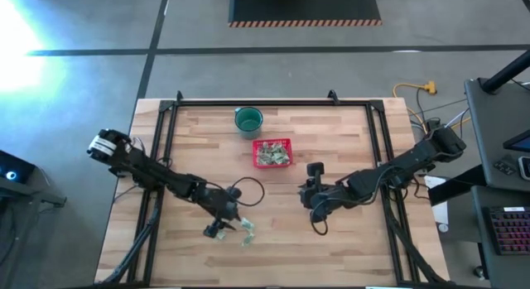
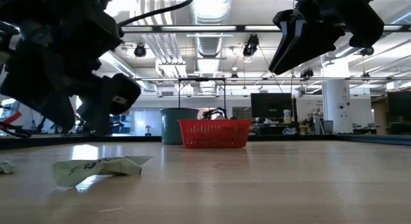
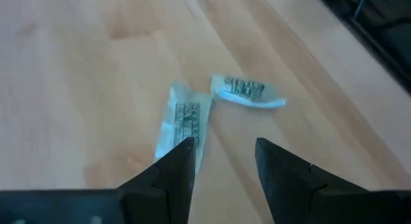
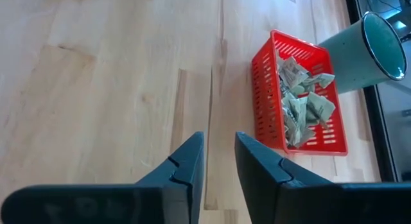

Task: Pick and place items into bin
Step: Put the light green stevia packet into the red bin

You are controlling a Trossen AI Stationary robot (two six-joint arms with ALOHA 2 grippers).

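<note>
Next, my left gripper grabs the wrapped piece, by its crinkled end (image 3: 167, 150). Then my left gripper places the piece into the red basket.
Three pale green-and-white wrapped pieces lie on the wood near the table's near edge (image 1: 246, 232). The left wrist view shows two of them side by side, one (image 3: 183, 121) and the other (image 3: 247, 90). My left gripper (image 3: 223, 147) (image 1: 219, 228) is open just above and beside them; one fingertip stands over the end of the nearer piece. The red basket (image 1: 272, 153) (image 4: 302, 102) sits near the table's middle and holds several more pieces. My right gripper (image 4: 218, 144) (image 1: 315, 208) is raised to the right of the basket, narrowly open and holding nothing.
A round dark green cup (image 1: 248, 119) (image 4: 366, 54) stands just beyond the basket toward the far edge. In the low view one piece (image 2: 96, 167) lies in front, with the basket (image 2: 214, 133) behind it. Bare wood lies between the two arms.
</note>
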